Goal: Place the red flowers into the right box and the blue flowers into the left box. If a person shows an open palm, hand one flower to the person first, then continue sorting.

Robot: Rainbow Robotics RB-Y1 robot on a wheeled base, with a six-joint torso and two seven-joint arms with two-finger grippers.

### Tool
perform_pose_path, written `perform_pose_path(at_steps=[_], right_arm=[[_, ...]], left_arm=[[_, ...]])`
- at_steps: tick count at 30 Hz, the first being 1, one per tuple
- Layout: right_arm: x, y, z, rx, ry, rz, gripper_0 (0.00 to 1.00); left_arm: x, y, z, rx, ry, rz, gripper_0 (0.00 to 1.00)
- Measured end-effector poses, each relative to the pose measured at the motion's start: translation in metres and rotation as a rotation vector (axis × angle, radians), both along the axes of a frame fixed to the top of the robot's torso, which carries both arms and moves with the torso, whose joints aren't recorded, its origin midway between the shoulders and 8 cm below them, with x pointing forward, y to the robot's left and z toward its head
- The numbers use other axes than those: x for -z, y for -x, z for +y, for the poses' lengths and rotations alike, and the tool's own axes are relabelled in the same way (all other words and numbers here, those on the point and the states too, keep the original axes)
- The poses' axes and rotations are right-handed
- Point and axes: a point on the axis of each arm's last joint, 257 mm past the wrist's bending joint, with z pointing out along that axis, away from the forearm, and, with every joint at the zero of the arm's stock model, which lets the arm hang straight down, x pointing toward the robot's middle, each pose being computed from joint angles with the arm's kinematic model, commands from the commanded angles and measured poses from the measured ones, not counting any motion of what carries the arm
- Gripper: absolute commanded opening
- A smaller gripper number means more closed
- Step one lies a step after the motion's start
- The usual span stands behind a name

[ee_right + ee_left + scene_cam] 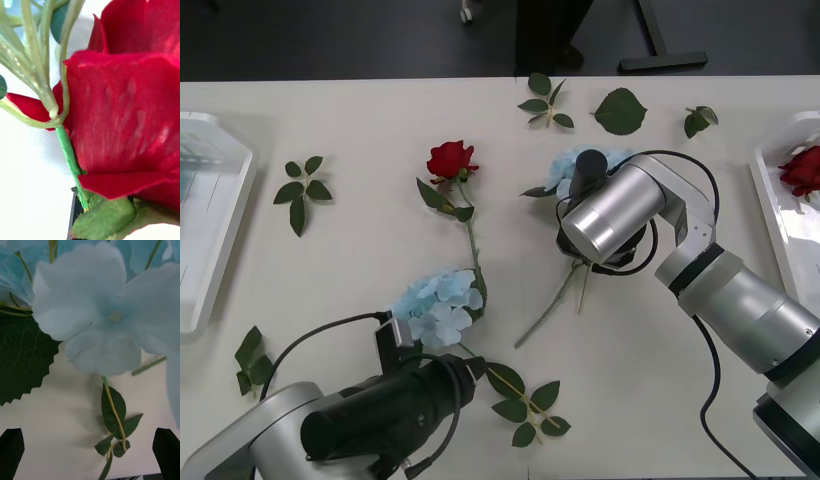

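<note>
The blue flower's thin petals fan out above the stem, so my left gripper needs to grab the green stem just below the bloom next.
A red flower sits right against my right wrist camera, a blue flower's green stem running down beside a black finger that stands well in from the corner. My right gripper is shut on that stem. From the front, the right wrist covers this flower, beside a blue flower. My left gripper is open, just short of another blue flower. A second red flower lies mid-table and a third in the right box. The left box is far left.
Loose green leaf sprigs lie scattered: one near the left box, several along the far edge, one at the front left, one by my left arm. Two thin stems trail out from under the right wrist.
</note>
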Motion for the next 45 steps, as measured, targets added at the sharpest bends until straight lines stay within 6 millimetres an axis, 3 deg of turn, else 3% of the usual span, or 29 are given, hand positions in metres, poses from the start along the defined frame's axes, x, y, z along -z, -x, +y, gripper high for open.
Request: perform_pose_path(at_steps=[7, 15, 17, 19, 20, 21, 24, 25, 28, 31, 38, 45], right_arm=[[-0.02, 0.0, -0.013, 0.076, -0.039, 0.059, 0.0], [-0.058, -0.019, -0.067, -0.074, 0.082, 0.072, 0.0], [-0.06, -0.021, -0.086, -0.084, 0.116, 0.076, 0.0], [-0.058, -0.023, -0.101, -0.07, 0.126, 0.076, 0.0], [-0.057, -0.025, -0.107, -0.071, 0.129, 0.075, 0.0], [-0.055, -0.027, -0.112, -0.078, 0.133, 0.073, 0.01], [-0.045, -0.032, -0.125, -0.126, 0.154, 0.08, 0.49], [-0.04, -0.032, -0.128, -0.14, 0.158, 0.085, 0.61], [-0.028, -0.034, -0.133, -0.149, 0.139, 0.089, 0.78], [-0.02, -0.035, -0.137, -0.134, 0.123, 0.091, 0.86], [-0.019, -0.032, -0.128, -0.13, 0.067, 0.1, 0.92], [-0.033, -0.019, -0.121, -0.144, -0.043, 0.158, 0.93]], left_arm=[[0.017, -0.03, -0.008, -0.016, -0.047, -0.018, 1.0], [0.025, -0.062, 0.001, -0.037, -0.128, -0.071, 1.0], [0.025, -0.064, 0.001, -0.037, -0.137, -0.079, 0.8], [0.027, -0.065, 0.005, -0.034, -0.156, -0.087, 0.69], [0.028, -0.065, 0.006, -0.03, -0.17, -0.093, 0.53], [0.029, -0.066, 0.008, -0.025, -0.188, -0.102, 0.48], [0.033, -0.067, 0.013, -0.017, -0.228, -0.122, 0.05], [0.034, -0.067, 0.015, -0.016, -0.238, -0.125, 0.0], [0.035, -0.069, 0.018, -0.018, -0.253, -0.13, 0.0], [0.036, -0.07, 0.02, -0.019, -0.262, -0.134, 0.0], [0.037, -0.071, 0.022, -0.022, -0.273, -0.137, 0.0], [0.036, -0.073, 0.024, -0.028, -0.281, -0.136, 0.0]])
